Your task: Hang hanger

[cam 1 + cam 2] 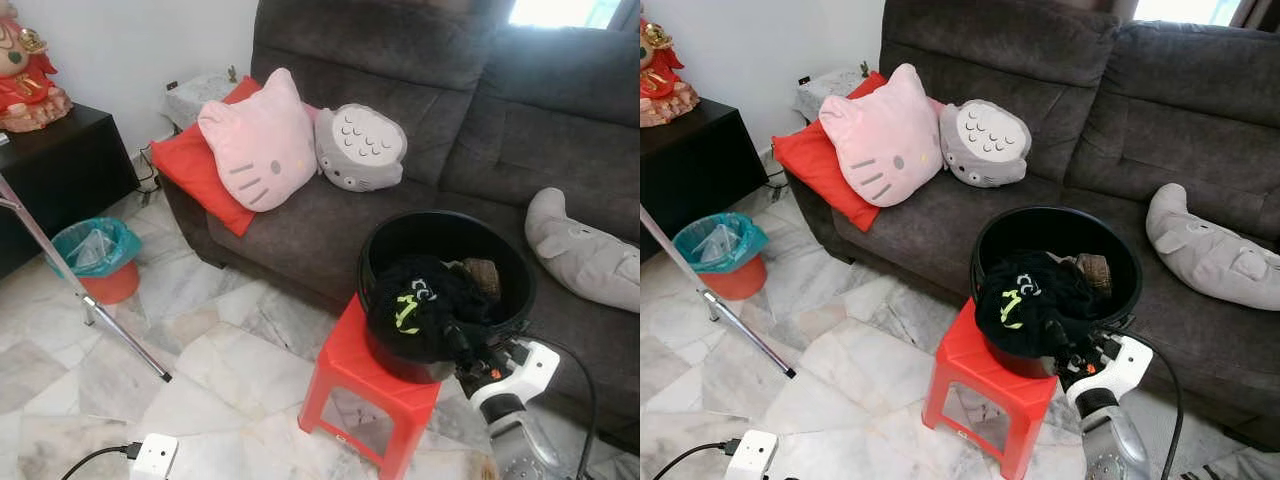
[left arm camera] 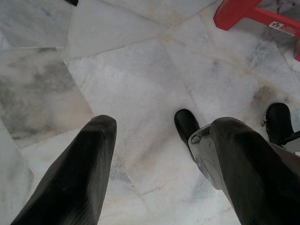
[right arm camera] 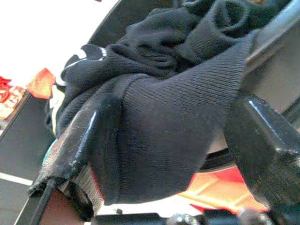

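Note:
I will next use my right gripper to pinch the garment's fold that spills over the bucket's rim (image 1: 448, 338), because most of the black garment (image 1: 425, 300) lies in a heap inside the bucket.
A black garment (image 1: 425, 300) with green and white print spills over the front rim of a black bucket (image 1: 400, 225) standing on a red plastic stool (image 1: 345, 365). My right gripper (image 1: 462, 352) reaches up to that rim from below right. In the right wrist view its fingers (image 3: 77, 140) stand apart on either side of a fold of the garment (image 3: 164, 140), so it is open around the cloth. My left gripper (image 2: 164, 124) hangs open over the marble floor (image 2: 117, 70).
A grey sofa (image 1: 300, 230) behind the stool holds a pink cat cushion (image 1: 255, 140), a grey round cushion (image 1: 360, 148) and a grey plush (image 1: 585, 250). A slanted metal pole (image 1: 60, 270), a teal-lined bin (image 1: 95, 255) and the white camera mount of my left arm (image 1: 153, 455) are at left.

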Motion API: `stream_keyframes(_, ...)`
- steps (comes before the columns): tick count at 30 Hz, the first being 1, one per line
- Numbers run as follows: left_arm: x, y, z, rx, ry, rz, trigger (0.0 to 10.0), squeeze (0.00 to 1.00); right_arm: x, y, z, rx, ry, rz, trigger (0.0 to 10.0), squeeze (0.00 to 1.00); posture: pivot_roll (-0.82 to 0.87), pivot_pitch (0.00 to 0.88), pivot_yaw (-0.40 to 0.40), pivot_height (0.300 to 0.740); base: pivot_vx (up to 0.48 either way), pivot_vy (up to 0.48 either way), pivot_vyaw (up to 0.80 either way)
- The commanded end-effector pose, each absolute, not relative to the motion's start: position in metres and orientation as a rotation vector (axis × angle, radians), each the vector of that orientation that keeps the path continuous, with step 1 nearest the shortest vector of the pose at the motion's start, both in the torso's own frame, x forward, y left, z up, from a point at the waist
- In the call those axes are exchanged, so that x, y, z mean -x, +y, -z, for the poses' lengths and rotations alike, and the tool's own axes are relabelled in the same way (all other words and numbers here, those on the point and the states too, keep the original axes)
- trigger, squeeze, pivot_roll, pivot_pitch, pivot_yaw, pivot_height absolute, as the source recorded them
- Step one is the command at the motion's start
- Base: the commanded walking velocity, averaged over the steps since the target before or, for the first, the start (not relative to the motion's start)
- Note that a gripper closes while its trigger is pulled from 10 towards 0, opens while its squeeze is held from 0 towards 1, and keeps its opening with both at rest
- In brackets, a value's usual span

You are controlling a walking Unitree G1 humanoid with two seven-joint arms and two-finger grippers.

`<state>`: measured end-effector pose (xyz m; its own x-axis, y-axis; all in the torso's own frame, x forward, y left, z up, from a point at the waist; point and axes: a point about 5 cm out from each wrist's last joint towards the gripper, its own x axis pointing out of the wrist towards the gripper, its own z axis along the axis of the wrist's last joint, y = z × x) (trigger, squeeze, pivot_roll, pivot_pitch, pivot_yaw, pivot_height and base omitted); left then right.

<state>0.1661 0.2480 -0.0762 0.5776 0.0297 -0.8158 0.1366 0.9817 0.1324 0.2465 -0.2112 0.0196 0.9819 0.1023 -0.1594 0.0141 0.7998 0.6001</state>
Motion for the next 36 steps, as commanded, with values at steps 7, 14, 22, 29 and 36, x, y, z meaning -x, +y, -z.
stream_keyframes(7,-0.162,0.252,0.077,-0.203,0.972,0.062,10.0,0.0,-0.251,-0.205,-0.025,-0.65,0.17,-0.106,0.4,0.0,-0.22,0.0,-0.003,0.74,0.0,0.0,0.0)
stream_keyframes(14,-0.162,0.251,0.077,-0.199,0.974,0.066,10.0,0.0,-0.249,-0.197,-0.024,-0.647,0.177,-0.14,0.0,0.0,-0.22,0.0,-0.003,0.74,0.0,0.0,0.0)
stream_keyframes(22,-0.163,0.25,0.077,-0.195,0.973,0.067,10.0,0.0,-0.247,-0.188,-0.034,-0.632,0.154,-0.181,0.0,0.0,-0.22,0.0,-0.006,0.74,0.0,0.0,0.0)
stream_keyframes(29,-0.163,0.25,0.077,-0.187,0.97,0.07,10.0,0.0,-0.247,-0.184,-0.054,-0.615,0.094,-0.218,0.0,0.0,-0.22,0.0,-0.006,0.74,0.0,0.0,0.0)
stream_keyframes(36,-0.164,0.25,0.077,-0.187,0.966,0.069,10.0,0.0,-0.255,-0.187,-0.076,-0.589,0.03,-0.231,0.0,0.0,-0.22,0.0,-0.007,0.74,0.0,0.0,0.0)
